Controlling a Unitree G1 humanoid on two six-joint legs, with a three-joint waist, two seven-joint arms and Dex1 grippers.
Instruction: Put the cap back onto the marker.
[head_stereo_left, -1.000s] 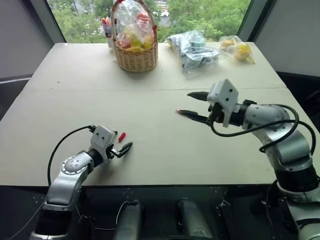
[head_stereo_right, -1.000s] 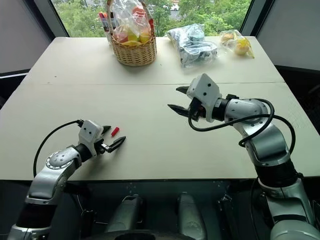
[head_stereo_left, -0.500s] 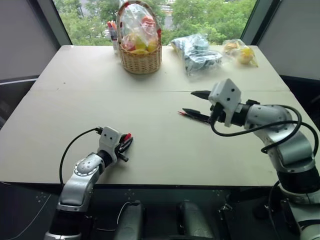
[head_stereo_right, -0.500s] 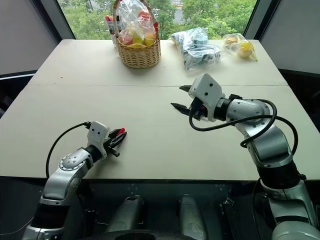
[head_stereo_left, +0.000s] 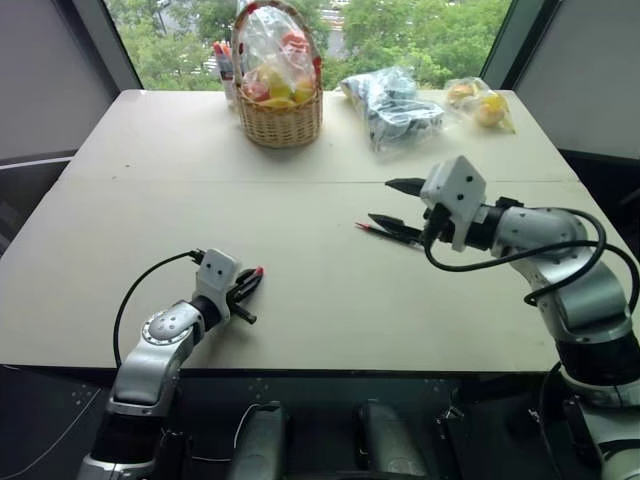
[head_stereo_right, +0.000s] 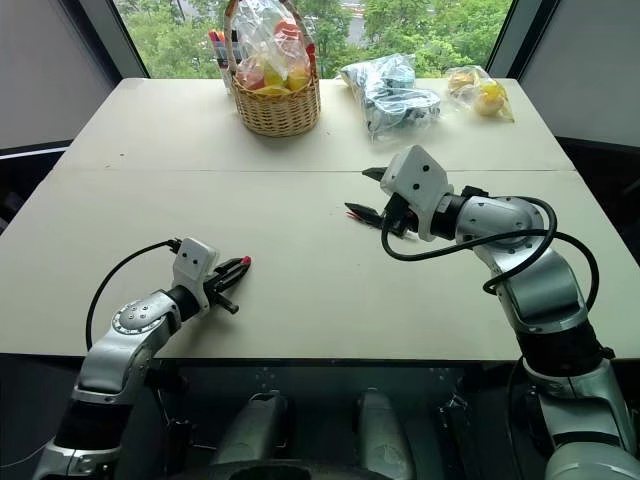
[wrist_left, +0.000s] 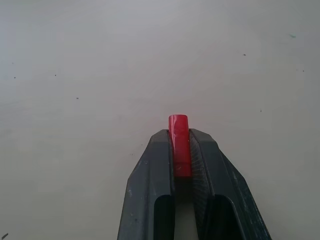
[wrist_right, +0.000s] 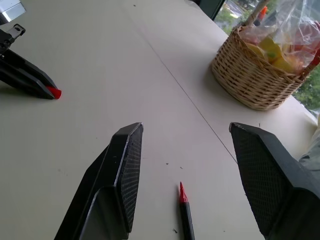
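Note:
My right gripper is to reach the marker and grab its black body (head_stereo_left: 395, 238). That leaves the marker's red tip free to take the cap.
The cap (wrist_left: 179, 142), a tiny red cylinder, is pinched between the fingers of my left gripper (head_stereo_left: 248, 284), which is shut on it just above the table near the front left edge; its red end pokes past the fingertips (head_stereo_right: 245, 261). The marker (wrist_right: 186, 220), thin and dark with a red tip, lies flat on the table (head_stereo_left: 300, 200) at centre right (head_stereo_left: 380, 231). My right gripper (head_stereo_left: 397, 204) hovers over the marker's rear part, open, with the marker lying between and below its fingers, not gripped. The right wrist view also shows the left gripper with the cap (wrist_right: 54, 92).
At the back of the table stand a wicker basket (head_stereo_left: 280, 112) of bagged fruit, a bunch of upright coloured markers (head_stereo_left: 222, 58) behind it, a crumpled plastic bag (head_stereo_left: 395, 105) and a bag of yellow fruit (head_stereo_left: 478, 100). Bare table lies between my two grippers.
A second ago my left gripper stood open beside the cap on the table; it has closed on the cap and holds it now. The right gripper has barely moved. The camera shifted.

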